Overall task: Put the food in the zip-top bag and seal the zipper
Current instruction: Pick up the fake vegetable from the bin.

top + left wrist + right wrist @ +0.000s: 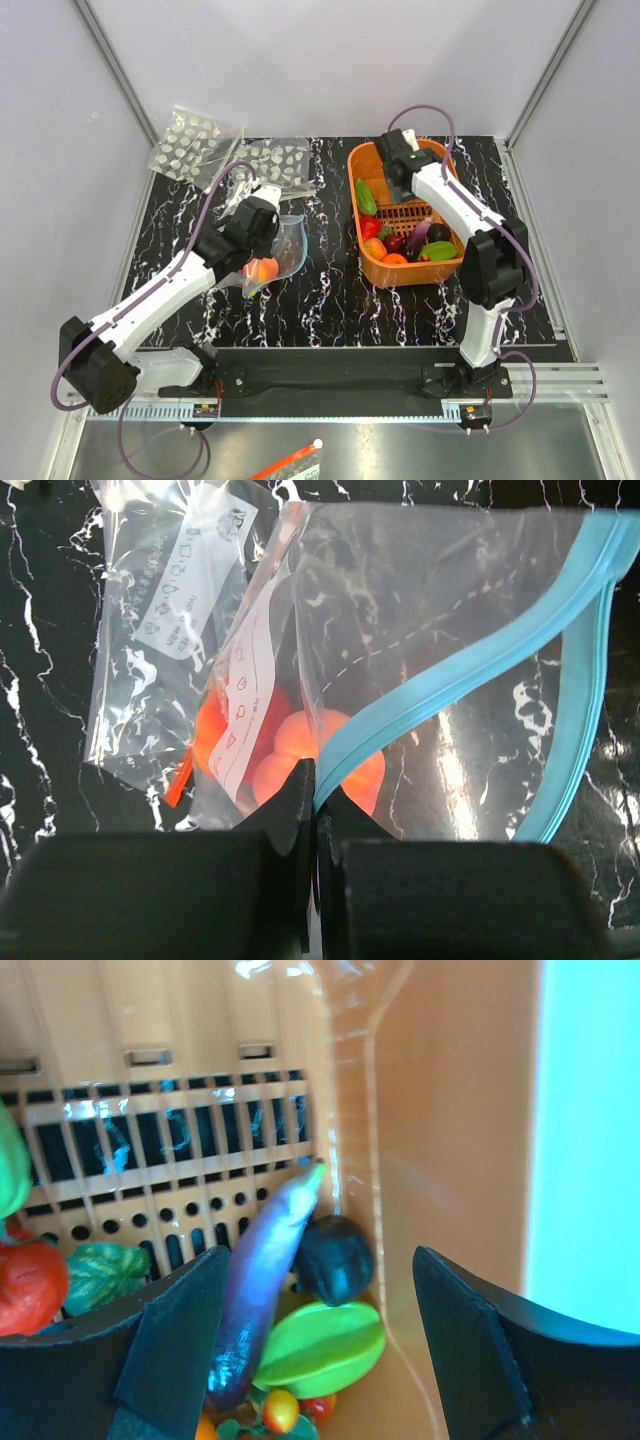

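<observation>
The right gripper grabs the purple eggplant's sides near the green stem next. The blunt end stays free to enter the zip-top bag (288, 243) first.
The zip-top bag (288, 243) lies left of centre on the black marbled table, and peach-orange food (263, 270) shows inside it. In the left wrist view the bag (420, 610) has its mouth gaping, and its teal-blue zipper (470, 670) runs up to the right. My left gripper (317, 785) is shut on the near end of that strip, just in front of the peach-orange pieces (295, 742). My right gripper (320, 1260) is open and empty. It hangs inside the orange basket (372, 160) above a purple eggplant (262, 1280), a dark plum (335, 1258) and a green star fruit (318, 1348).
Red and green food (30, 1285) lies at the basket's left. A second clear bag with printed labels (160, 620) lies beside the zip-top bag, with a red strip (180, 780) at its edge. Clear packets with white dots (195, 143) sit at the table's far left.
</observation>
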Motion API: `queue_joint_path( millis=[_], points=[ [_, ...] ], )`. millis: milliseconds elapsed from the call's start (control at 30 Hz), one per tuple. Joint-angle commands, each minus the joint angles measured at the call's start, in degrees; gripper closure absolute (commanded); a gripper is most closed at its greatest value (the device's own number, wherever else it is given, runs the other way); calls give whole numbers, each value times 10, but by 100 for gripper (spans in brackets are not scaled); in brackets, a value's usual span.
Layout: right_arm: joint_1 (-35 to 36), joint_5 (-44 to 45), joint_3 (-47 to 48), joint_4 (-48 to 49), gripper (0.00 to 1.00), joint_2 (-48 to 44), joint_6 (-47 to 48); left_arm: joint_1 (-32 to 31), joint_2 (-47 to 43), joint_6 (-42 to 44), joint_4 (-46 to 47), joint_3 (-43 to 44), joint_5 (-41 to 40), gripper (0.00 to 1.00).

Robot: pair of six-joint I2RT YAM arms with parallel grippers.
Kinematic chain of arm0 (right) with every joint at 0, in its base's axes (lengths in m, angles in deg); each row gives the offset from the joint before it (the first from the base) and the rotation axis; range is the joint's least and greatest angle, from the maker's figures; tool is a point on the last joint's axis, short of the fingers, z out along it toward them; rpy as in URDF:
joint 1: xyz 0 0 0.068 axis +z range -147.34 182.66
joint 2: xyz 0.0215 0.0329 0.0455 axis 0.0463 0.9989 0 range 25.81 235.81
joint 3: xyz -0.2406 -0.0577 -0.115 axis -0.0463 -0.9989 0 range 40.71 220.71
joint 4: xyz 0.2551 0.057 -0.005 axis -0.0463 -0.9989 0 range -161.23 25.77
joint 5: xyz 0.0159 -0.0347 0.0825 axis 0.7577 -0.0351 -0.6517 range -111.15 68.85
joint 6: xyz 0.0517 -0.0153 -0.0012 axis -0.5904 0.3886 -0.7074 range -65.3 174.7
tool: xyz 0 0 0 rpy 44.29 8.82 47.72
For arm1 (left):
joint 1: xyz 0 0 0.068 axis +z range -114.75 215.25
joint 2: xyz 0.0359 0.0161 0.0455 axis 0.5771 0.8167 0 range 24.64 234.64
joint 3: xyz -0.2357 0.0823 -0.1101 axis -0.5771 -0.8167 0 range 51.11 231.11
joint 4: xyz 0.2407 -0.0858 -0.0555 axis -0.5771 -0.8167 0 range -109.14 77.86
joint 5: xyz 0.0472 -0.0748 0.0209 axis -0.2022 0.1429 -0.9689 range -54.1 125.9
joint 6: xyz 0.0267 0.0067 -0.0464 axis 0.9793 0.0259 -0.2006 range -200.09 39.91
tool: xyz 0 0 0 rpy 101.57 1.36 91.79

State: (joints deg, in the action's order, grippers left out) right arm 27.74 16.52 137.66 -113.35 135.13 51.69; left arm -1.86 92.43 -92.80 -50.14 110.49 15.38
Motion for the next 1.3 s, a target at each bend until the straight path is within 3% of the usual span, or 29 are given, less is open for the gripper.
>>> queue_joint_path(
  millis=[0, 100, 267, 467, 600, 767, 867, 1267],
  points=[
    [-25, -25, 68, -68, 18, -1, -42, 2, 9, -12, 53, -7, -10, 100],
    [-25, -30, 84, -105, 14, 12, -76, 2, -3, -15, 41, -10, -2, 100],
    [-27, -109, 121, -179, 13, 16, -129, 2, -35, -52, 3, -20, 46, 100],
    [-44, -188, 99, -229, 8, 16, -189, 2, -57, -79, -23, -43, 77, 100],
    [-46, -235, 73, -206, 9, 2, -273, 2, -56, -80, -50, -31, 81, 100],
    [-63, -239, 34, -171, 10, 15, -416, 3, -43, -72, -60, -19, 85, 100],
    [-67, -231, -10, -129, 11, 6, -456, 2, -34, -72, -64, -14, 84, 100],
    [-98, -150, -33, -36, 21, 66, -446, 2, -26, -103, -68, -29, 72, 100]
  ],
)
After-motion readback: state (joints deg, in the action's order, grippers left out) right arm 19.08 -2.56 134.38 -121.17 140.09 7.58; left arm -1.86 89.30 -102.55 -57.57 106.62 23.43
